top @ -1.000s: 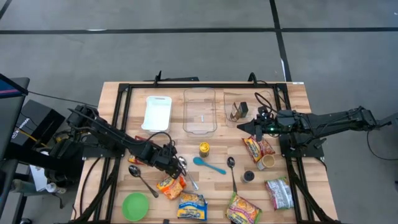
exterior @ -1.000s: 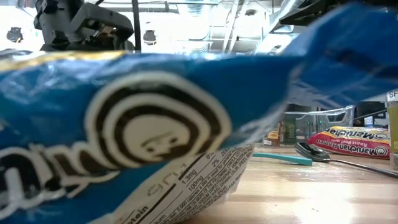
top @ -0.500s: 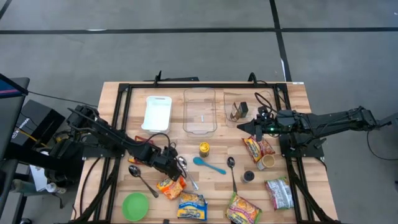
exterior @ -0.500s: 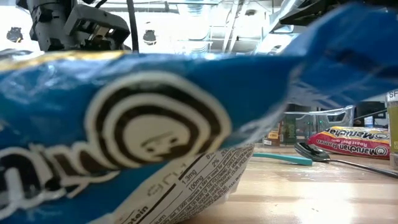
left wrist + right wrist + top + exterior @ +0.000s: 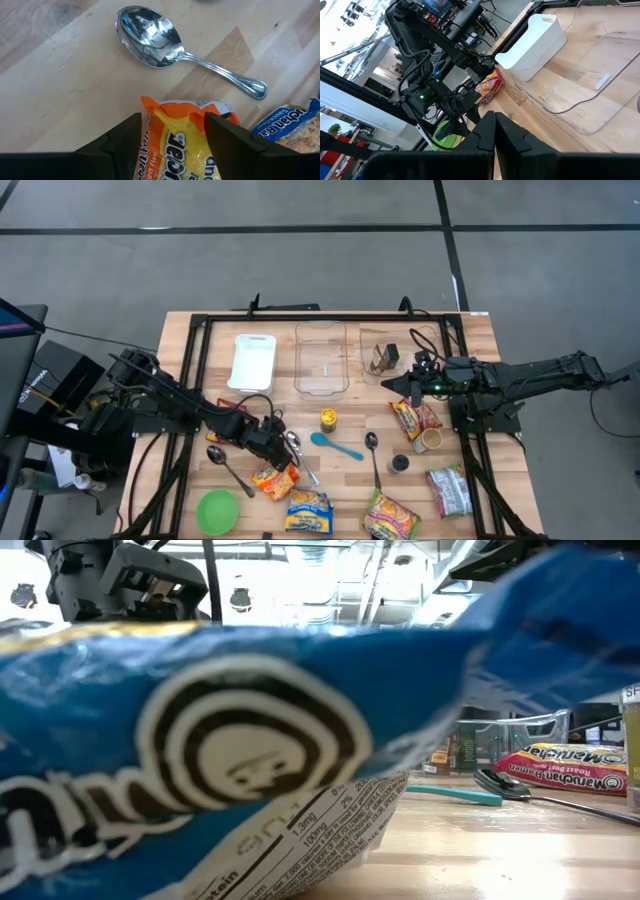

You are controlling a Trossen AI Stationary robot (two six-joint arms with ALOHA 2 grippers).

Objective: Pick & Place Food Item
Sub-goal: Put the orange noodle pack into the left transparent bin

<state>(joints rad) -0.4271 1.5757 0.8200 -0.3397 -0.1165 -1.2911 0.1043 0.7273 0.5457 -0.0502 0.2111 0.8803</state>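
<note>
My left gripper will reach and grab the orange noodle packet by its crimped end (image 5: 187, 111), then place it in the clear tray.
An orange noodle packet (image 5: 275, 478) lies flat on the wooden table, near the front and left of centre. My left gripper (image 5: 283, 452) hangs just over its far end and points steeply down. In the left wrist view that gripper (image 5: 173, 117) is open, one finger on either side of the packet's (image 5: 182, 145) end; I cannot tell whether they touch it. My right gripper (image 5: 388, 383) waits shut above the table's right half, near the far containers, with nothing between its fingers (image 5: 495, 131).
A metal spoon (image 5: 150, 35) lies just beyond the orange packet. A white bin (image 5: 251, 361) and a clear tray (image 5: 321, 358) stand at the back. A blue packet (image 5: 308, 512), green bowl (image 5: 218, 511), yellow jar (image 5: 328, 419), teal spoon (image 5: 337, 446) and more packets (image 5: 415, 418) are scattered about.
My left gripper has tipped slightly over the orange packet without leaving its place; its fingers stay open. The packet has not moved.
</note>
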